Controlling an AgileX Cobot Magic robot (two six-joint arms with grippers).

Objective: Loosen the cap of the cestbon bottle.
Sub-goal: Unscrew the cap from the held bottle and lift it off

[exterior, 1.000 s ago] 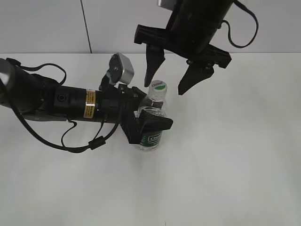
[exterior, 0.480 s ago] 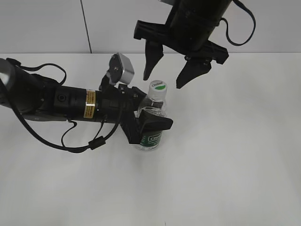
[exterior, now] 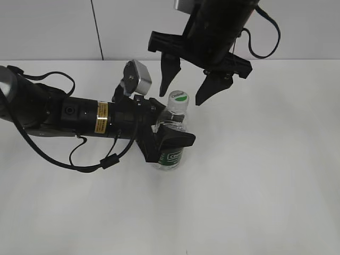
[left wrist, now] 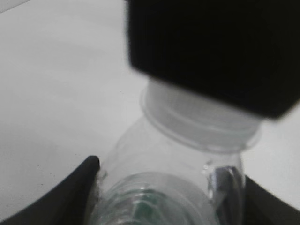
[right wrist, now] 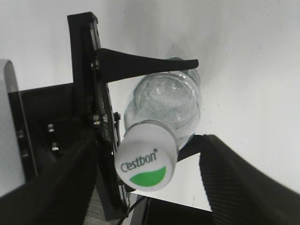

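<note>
Next, the right gripper grabs the cestbon bottle's cap, its white cap (exterior: 179, 99), to open the bottle. That leaves the bottle's body (exterior: 171, 154) to my left gripper.
The cestbon bottle (exterior: 171, 151) stands upright on the white table, clear, with a dark green label. My left gripper (exterior: 171, 134) is shut on its body from the left; the left wrist view shows the bottle (left wrist: 178, 183) between the fingers (left wrist: 166, 187). The white cap (exterior: 179, 99) with its green half-disc is on the neck, and also shows in the right wrist view (right wrist: 146, 159). My right gripper (exterior: 185, 91) is open and hangs just above the cap, one finger on each side, not touching it (right wrist: 147, 168).
The white table (exterior: 255, 175) spreads all round the bottle. The left arm's body (exterior: 69, 114) and cables lie across the left side. A pale wall with a dark vertical seam (exterior: 96, 29) stands behind.
My right gripper has moved slightly left and a little down, still straddling the cap. The left gripper and the bottle have not moved.
</note>
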